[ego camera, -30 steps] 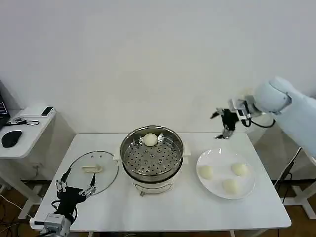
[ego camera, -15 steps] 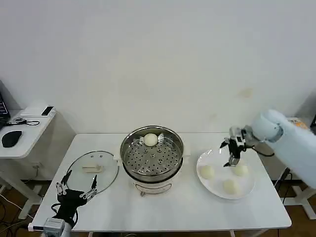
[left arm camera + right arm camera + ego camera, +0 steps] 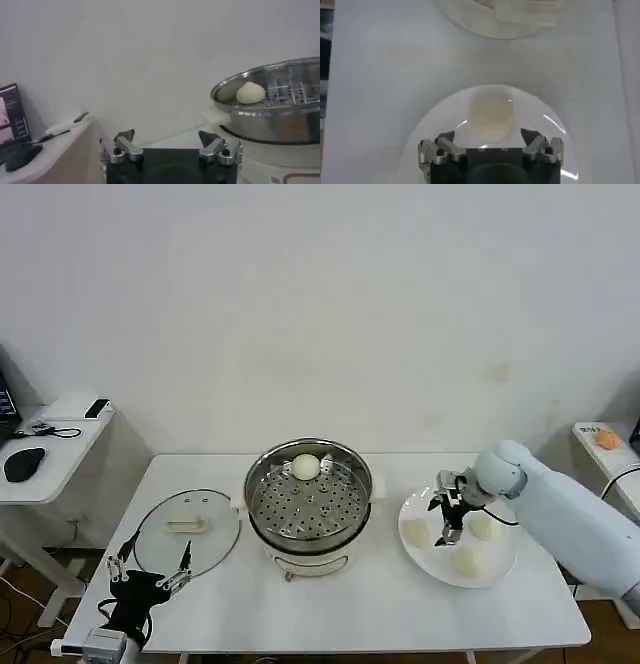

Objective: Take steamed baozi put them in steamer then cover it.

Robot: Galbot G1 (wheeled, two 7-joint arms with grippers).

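I will next use my right gripper to grab another baozi by its plump round sides and put it on the steamer's perforated tray (image 3: 310, 504).
The steel steamer (image 3: 308, 496) stands mid-table with one baozi (image 3: 305, 467) on its perforated tray; the left wrist view shows that steamer (image 3: 272, 112) and baozi (image 3: 250, 93) too. Three more baozi lie on the white plate (image 3: 437, 564): a left one (image 3: 415, 531), a right one (image 3: 486, 527) and a front one (image 3: 467, 560). My right gripper (image 3: 446, 521) hangs open low over the plate, between the left and right baozi. In the right wrist view a baozi (image 3: 491, 117) lies just ahead of the open right gripper (image 3: 489, 137). My left gripper (image 3: 150, 569) waits open at the table's front left.
The glass lid (image 3: 187, 529) with its cream handle lies flat left of the steamer, just beyond my left gripper (image 3: 168, 142). A side desk (image 3: 50, 446) with a mouse stands at the far left. A small orange object (image 3: 606, 439) sits on a shelf at the far right.
My right gripper has come down from high above the table's right side to low over the plate, moving left. My left gripper has sunk slightly toward the front edge.
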